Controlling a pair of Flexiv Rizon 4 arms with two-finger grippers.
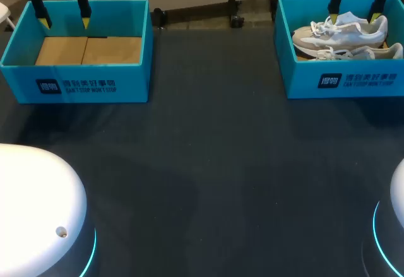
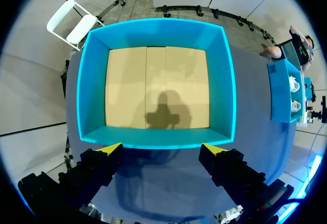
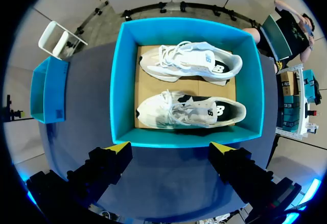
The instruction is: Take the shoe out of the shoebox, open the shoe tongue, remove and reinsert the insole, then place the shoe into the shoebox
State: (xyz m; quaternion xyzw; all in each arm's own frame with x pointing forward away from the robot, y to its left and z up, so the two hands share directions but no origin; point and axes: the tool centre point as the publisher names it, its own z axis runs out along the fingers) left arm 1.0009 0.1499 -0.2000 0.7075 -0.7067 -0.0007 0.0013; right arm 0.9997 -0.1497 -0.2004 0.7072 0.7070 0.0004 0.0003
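My right gripper is to grab the near shoe next by its heel side at the open collar [image 3: 242, 113]. The shoebox's side and the other shoe [image 3: 191, 63] leave little room at the near shoe's sides.
Two white sneakers sit upright in the blue shoebox [image 1: 297, 75] at the table's back right: one [image 3: 191, 60] toward the far wall, the other [image 3: 190, 110] nearer. My right gripper [image 3: 169, 146] hangs open above that box's near wall, touching nothing; in the head view this right gripper [image 1: 358, 11] sits over the shoes [image 1: 341, 32]. A second blue shoebox [image 1: 76, 81] at the back left holds only a cardboard floor [image 2: 157, 87]. My left gripper [image 2: 162, 146] hovers open above this box, and shows as the left gripper [image 1: 64, 13] in the head view.
The dark table [image 1: 208, 163] stretches between and in front of both boxes. The white rounded arm bases [image 1: 31, 207] sit at the near left and near right corners.
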